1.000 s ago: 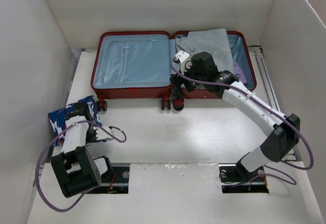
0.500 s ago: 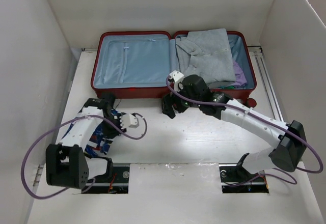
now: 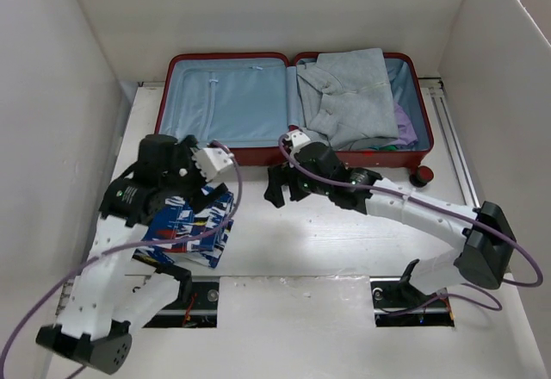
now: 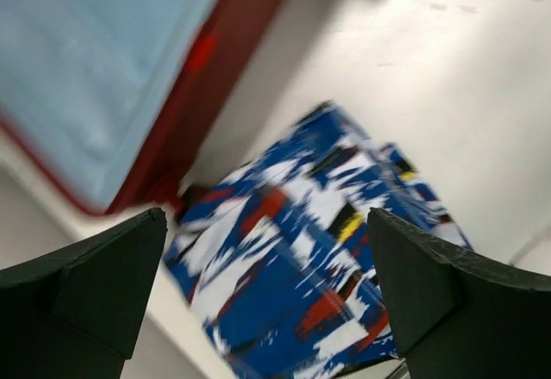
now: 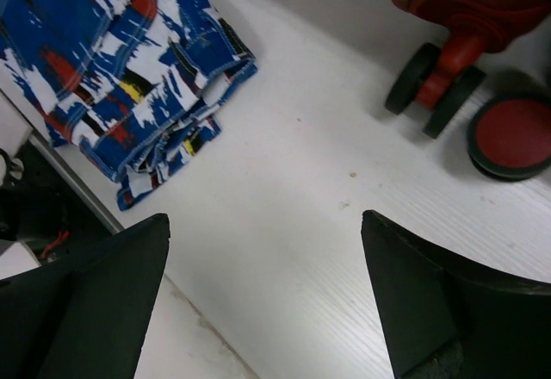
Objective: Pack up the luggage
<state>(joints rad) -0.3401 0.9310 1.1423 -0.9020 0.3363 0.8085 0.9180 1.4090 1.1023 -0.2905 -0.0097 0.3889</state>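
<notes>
The patterned cloth (image 3: 191,224) should next be gripped by my left gripper on its side away from my right gripper. The nearer side then stays free for handover, and the cloth can be packed.
The luggage (image 3: 219,157) lies open at the back of the table. Its left half shows bare pale blue lining (image 4: 95,60), and its right half holds a grey garment (image 3: 349,95) over purple and green clothes. A folded blue, white and red patterned cloth (image 3: 191,224) rests on the table in front of the left half. My left gripper (image 3: 185,194) hovers over it, open, and the cloth (image 4: 293,267) shows between the spread fingers without touching them. My right gripper (image 3: 277,188) is open and empty, low over bare table before the luggage's hinge.
Black luggage wheels (image 5: 435,82) and a dark-red round wheel piece (image 5: 512,133) sit just beyond my right gripper (image 5: 264,217). White walls enclose the table on the left, back and right. The arm bases and two slots (image 3: 194,297) are at the near edge.
The left arm carried the patterned cloth from the table's left edge toward the middle and opened its jaws, releasing it. The right arm drew back out of the luggage to the table in front.
</notes>
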